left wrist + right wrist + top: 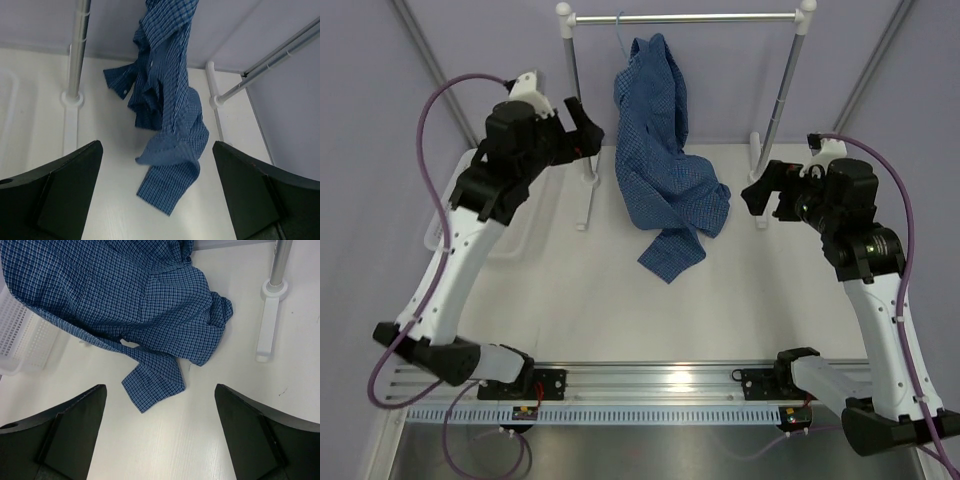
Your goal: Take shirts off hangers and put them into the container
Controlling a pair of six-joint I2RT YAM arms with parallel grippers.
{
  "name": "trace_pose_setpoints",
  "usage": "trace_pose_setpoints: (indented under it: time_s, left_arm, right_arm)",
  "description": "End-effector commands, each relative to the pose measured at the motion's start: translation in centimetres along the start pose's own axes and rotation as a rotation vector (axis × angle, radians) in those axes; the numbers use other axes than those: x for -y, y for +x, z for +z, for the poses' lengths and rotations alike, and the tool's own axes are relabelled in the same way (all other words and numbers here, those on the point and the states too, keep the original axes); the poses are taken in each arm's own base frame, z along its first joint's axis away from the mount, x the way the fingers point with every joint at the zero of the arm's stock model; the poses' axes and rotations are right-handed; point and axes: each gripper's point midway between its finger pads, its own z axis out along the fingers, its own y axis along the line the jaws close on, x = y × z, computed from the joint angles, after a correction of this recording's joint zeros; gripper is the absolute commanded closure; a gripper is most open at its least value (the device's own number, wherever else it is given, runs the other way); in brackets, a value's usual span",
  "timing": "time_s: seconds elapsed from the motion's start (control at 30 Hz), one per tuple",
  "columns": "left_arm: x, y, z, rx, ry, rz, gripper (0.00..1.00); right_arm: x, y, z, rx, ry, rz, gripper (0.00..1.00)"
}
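My left gripper grabs the blue checked shirt's upper edge (636, 67) below the hanger next, so the hook stays free for removing the hanger.
A blue checked shirt (660, 150) hangs from the light-blue wire hanger; only the hanger's hook (620, 20) shows, on the rail. The shirt's lower part and one sleeve trail onto the white table. My left gripper (585, 128) hovers open just left of the shirt, nothing between its fingers. My right gripper (760, 190) hovers open to the shirt's right, also empty. In the left wrist view the shirt (165, 110) drapes ahead of the open gripper (157, 147). The right wrist view has the sleeve cuff of the shirt (125, 300) ahead of the open gripper (160, 390). The white mesh container (15, 335) stands to the left of the shirt; its rim (433, 230) is partly hidden under my left arm.
A white-and-metal clothes rail (685, 17) spans the back of the table on two posts, with feet at left (588, 190) and right (760, 215). The right post's foot (267, 315) lies close to the shirt. Grey walls enclose the table on three sides.
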Motion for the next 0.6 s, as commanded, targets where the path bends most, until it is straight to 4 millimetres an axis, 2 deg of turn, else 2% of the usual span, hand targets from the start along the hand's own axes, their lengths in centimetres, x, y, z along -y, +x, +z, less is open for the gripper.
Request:
trace_pose_setpoints:
  time_s: [0.0, 0.03, 0.07, 0.1, 0.13, 0.17, 0.2, 0.27, 0.37, 0.5, 0.53, 0.57]
  left_arm:
    - [2.7, -2.8, 6.0, 0.040, 0.059, 0.036, 0.01]
    - [3.7, -4.6, 6.5, 0.077, 0.079, 0.040, 0.02]
    - [4.0, -4.8, 7.6, 0.074, 0.079, 0.044, 0.04]
    - [3.8, -3.4, 10.3, 0.031, 0.075, 0.050, 0.04]
    - [4.7, -4.6, 10.7, 0.053, 0.097, 0.052, 0.06]
    - [4.8, -4.5, 11.5, 0.048, 0.102, 0.051, 0.07]
    - [4.7, -3.4, 13.2, 0.017, 0.102, 0.053, 0.08]
    - [5.0, -3.9, 14.0, 0.030, 0.108, 0.063, 0.10]
    - [5.6, -2.7, 15.6, 0.001, 0.158, 0.091, 0.18]
    - [5.8, -1.8, 16.6, -0.008, 0.185, 0.125, 0.35]
    - [5.9, -1.7, 16.7, -0.004, 0.189, 0.133, 0.45]
    - [6.1, -1.7, 16.9, 0.003, 0.200, 0.147, 0.50]
  right_arm:
    - [-1.0, 0.7, -1.5, 0.017, -0.046, 0.006, 0.00]
    - [-1.0, 0.9, -1.8, 0.019, -0.046, 0.011, 0.01]
    - [-1.0, 1.5, -2.5, 0.021, -0.050, 0.015, 0.01]
    - [-0.9, 1.9, -2.7, 0.019, -0.051, 0.022, 0.01]
    - [-1.0, 2.5, -3.3, 0.022, -0.059, 0.026, 0.00]
    - [-1.1, 2.8, -3.6, 0.023, -0.063, 0.029, 0.01]
    - [-1.1, 3.2, -3.9, 0.014, -0.066, 0.033, 0.01]
    - [-1.2, 3.9, -4.7, 0.014, -0.076, 0.037, 0.00]
    - [-0.9, 4.9, -5.5, 0.005, -0.065, 0.038, 0.01]
    - [-0.4, 5.5, -6.0, -0.003, -0.041, 0.032, 0.00]
    - [-0.3, 5.6, -6.1, -0.002, -0.040, 0.028, 0.00]
    - [-0.3, 5.8, -6.1, -0.008, -0.037, 0.030, 0.00]
